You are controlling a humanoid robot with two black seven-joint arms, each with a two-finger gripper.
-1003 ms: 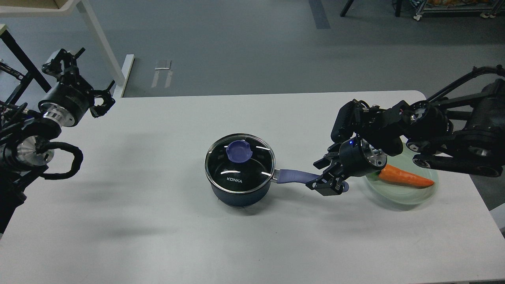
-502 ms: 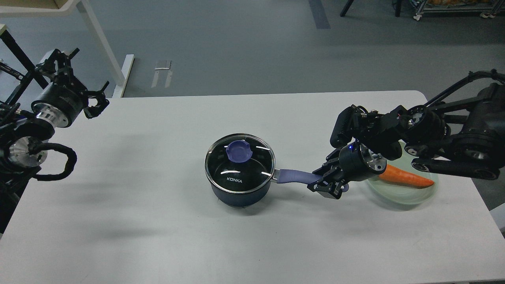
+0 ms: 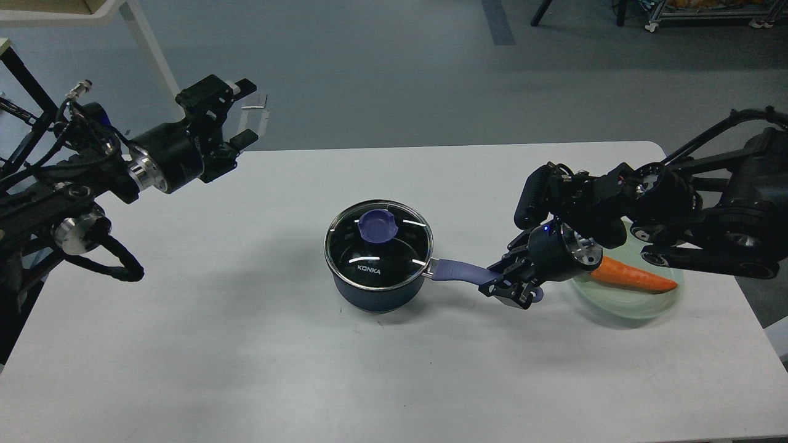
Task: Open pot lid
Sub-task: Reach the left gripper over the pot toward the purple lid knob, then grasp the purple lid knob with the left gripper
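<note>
I should next pick up the glass lid with my left gripper by the knob [image 3: 377, 226] that stands up on top of it. The lid is shut flush on the pot.
A dark blue pot [image 3: 377, 289] stands in the middle of the white table [image 3: 246, 344]. Its glass lid [image 3: 378, 245] lies shut on it, with a blue knob [image 3: 377, 226] on top. The pot's blue handle [image 3: 458, 272] points right. My right gripper [image 3: 508, 284] is shut on the end of that handle. My left gripper [image 3: 243, 114] is open and empty, held high over the table's back left, well away from the lid.
A pale green plate [image 3: 634, 301] with an orange carrot [image 3: 634, 277] sits at the right, just behind my right wrist. White table legs [image 3: 160, 67] stand on the floor beyond the table's far edge.
My left arm has swung right and turned, so its gripper now points right and back. My right gripper has closed on the handle and the pot has shifted slightly right.
</note>
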